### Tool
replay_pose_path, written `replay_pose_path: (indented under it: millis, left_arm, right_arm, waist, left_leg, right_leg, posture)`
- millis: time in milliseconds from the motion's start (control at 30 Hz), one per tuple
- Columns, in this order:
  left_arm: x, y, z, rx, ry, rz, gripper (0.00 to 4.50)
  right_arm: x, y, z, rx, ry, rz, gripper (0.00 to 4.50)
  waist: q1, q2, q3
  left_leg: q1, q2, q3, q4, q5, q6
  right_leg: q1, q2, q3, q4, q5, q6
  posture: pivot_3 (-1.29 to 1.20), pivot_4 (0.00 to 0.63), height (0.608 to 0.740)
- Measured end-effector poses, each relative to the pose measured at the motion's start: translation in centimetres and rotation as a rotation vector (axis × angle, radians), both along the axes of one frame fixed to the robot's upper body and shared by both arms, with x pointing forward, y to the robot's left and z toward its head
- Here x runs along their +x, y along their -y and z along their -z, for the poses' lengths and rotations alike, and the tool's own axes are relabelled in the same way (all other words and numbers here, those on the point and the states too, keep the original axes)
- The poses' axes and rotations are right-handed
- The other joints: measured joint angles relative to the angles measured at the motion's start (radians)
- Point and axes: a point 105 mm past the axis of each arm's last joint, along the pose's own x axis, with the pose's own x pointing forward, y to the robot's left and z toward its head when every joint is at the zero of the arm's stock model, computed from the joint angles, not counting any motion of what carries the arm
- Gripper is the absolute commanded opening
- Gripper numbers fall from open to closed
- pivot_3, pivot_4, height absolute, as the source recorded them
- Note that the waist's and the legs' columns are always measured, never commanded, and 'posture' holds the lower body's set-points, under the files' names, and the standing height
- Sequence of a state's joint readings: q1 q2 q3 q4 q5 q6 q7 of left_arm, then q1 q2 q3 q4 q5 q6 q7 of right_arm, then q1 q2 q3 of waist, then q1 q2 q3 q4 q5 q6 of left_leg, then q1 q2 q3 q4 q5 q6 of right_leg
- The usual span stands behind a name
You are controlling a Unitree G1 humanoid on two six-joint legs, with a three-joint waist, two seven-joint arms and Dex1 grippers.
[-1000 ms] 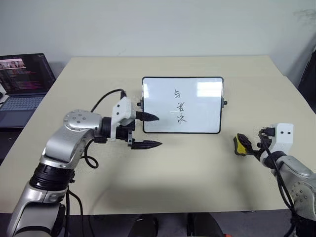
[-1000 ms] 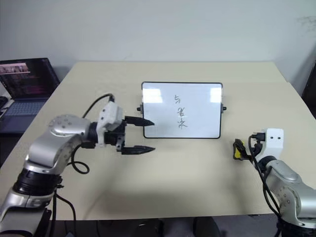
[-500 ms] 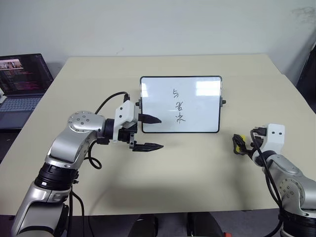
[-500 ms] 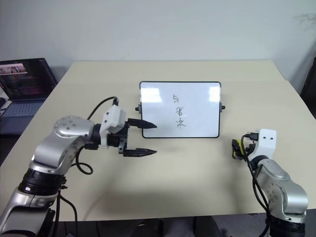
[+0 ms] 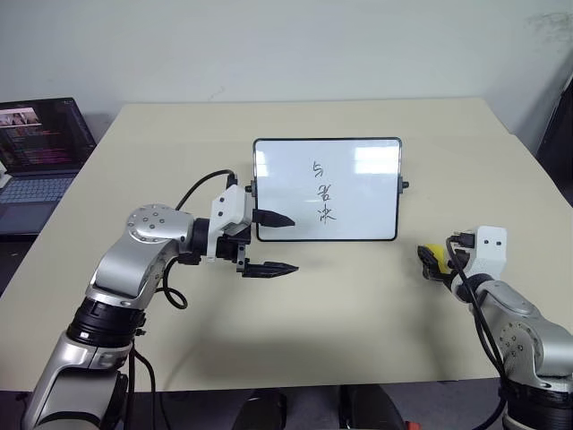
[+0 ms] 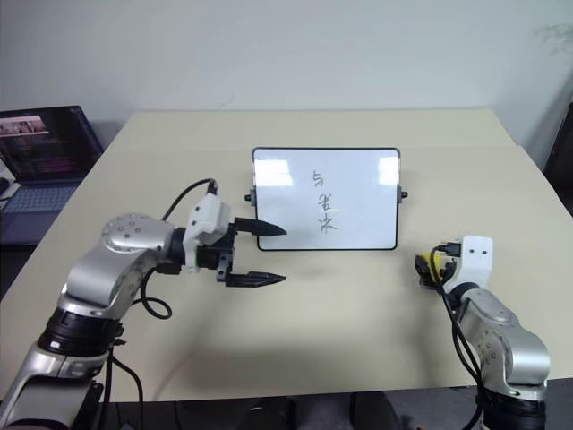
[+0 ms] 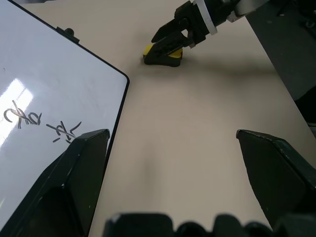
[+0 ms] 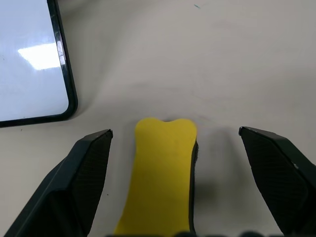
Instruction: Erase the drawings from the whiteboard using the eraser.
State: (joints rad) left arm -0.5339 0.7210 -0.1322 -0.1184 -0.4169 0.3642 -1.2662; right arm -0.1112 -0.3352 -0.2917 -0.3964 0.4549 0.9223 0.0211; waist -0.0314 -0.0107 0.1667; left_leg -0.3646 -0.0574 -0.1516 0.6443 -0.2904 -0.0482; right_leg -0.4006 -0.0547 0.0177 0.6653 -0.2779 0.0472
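My right gripper closes next, since both its fingers reach down on either side of the yellow eraser. Closing now would catch it.
The whiteboard point(image 5: 327, 190) stands tilted at the middle of the beige table, with the drawings point(image 5: 320, 193) as a short column of black squiggles near its centre. My left gripper point(image 5: 289, 242) hovers open at the board's lower left corner, one finger in front of the frame and nothing held. The yellow eraser point(image 8: 160, 173) lies on the table to the right of the board. My right gripper point(image 8: 175, 132) is open, its two fingers spread wide on either side of the eraser without touching it. The left wrist view shows the eraser point(image 7: 165, 52) under that gripper point(image 7: 170, 37).
An open laptop point(image 5: 40, 148) sits on a lower surface off the table's left edge. A dark object point(image 5: 560, 125) stands past the table's right edge. The bare tabletop point(image 5: 358, 305) stretches between my arms to its front edge.
The head camera shifted only a little, so the whole scene sits nearly the same. My right gripper has sunk slightly and edged inward around the eraser, staying open. The left arm has moved slightly right and toward the front edge.
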Motion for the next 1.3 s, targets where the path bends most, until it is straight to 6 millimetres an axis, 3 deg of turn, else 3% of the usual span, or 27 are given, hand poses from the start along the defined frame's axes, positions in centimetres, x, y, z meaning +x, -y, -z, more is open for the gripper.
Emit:
replay_pose_path:
  millis: [233,267,333,567,633,967,1100,1167,1300]
  left_arm:
    - [0.1,0.0,0.1,-0.002,0.002,-0.012,4.50]
    - [0.0,0.0,0.1,-0.001,0.001,-0.012,4.50]
    - [-0.1,0.0,0.2,-0.001,-0.001,-0.011,4.50]
    - [-0.3,0.1,0.1,0.006,-0.003,-0.006,4.50]
    - [-0.3,0.1,0.1,0.007,-0.005,-0.007,4.50]
    - [0.4,-0.3,-0.1,-0.015,-0.017,-0.088,4.50]
    - [2.7,-1.3,0.1,0.003,0.021,-0.277,4.50]
    - [4.1,-2.5,0.4,0.007,0.016,-0.403,4.50]
    - [4.6,-3.3,1.0,0.023,-0.022,-0.489,4.50]
  right_arm:
    - [0.1,0.1,0.3,0.007,-0.004,0.008,4.46]
    - [0.1,0.1,0.2,0.010,0.003,0.010,4.30]
    - [0.1,-0.1,0.2,0.018,0.010,0.011,3.86]
    - [0.4,-0.3,0.1,0.030,0.018,0.007,1.31]
    - [0.4,-0.4,0.0,0.032,0.021,0.008,0.96]
    - [0.4,-0.4,0.0,0.031,0.025,0.006,0.96]
    - [-0.1,-0.8,-0.3,-0.011,0.035,-0.080,0.96]
    - [-0.5,-2.0,-1.5,-0.033,0.078,-0.182,0.96]
    - [-1.1,-5.3,-4.4,-0.064,0.190,-0.414,0.96]
  waist:
    - [0.000,0.000,0.000]
    - [0.000,0.000,0.000]
    - [0.000,0.000,0.000]
    - [-0.001,0.000,0.000]
    - [-0.001,0.000,0.000]
    - [-0.001,0.000,0.000]
    - [0.000,0.000,0.000]
    - [-0.002,0.000,0.000]
    - [-0.010,0.000,0.000]
  left_leg:
    - [0.000,0.000,0.001,0.000,0.000,0.000]
    - [0.000,0.000,0.001,0.000,0.000,0.000]
    - [0.000,0.000,0.001,0.000,0.000,0.000]
    - [0.000,0.000,0.001,0.000,0.000,0.000]
    - [0.000,0.000,0.001,0.000,0.000,0.000]
    - [0.000,0.000,0.003,0.001,0.000,0.000]
    - [0.001,0.000,0.004,0.002,0.000,0.000]
    - [0.001,0.000,0.004,0.003,0.000,0.001]
    - [0.002,0.000,0.005,0.003,0.000,0.001]
  right_leg:
    - [-0.001,0.000,0.001,0.001,0.000,0.000]
    - [-0.001,0.000,0.001,0.001,0.000,0.000]
    - [-0.001,0.000,0.001,0.001,0.000,0.000]
    - [-0.001,0.000,0.001,0.001,0.000,0.000]
    - [-0.001,0.000,0.001,0.001,0.000,0.000]
    - [-0.003,0.000,0.003,0.006,0.000,0.000]
    - [-0.004,0.000,0.004,0.008,0.000,0.000]
    - [-0.004,0.000,0.004,0.010,0.000,0.000]
    - [-0.004,0.000,0.005,0.011,0.000,0.000]
  posture:
    - [0.00,0.150,0.740]
    - [0.00,0.150,0.740]
    - [0.00,0.150,0.740]
    - [0.00,0.150,0.740]
    - [0.00,0.150,0.740]
    - [0.00,0.150,0.740]
    - [0.00,0.150,0.740]
    - [0.00,0.150,0.740]
    - [0.00,0.150,0.740]
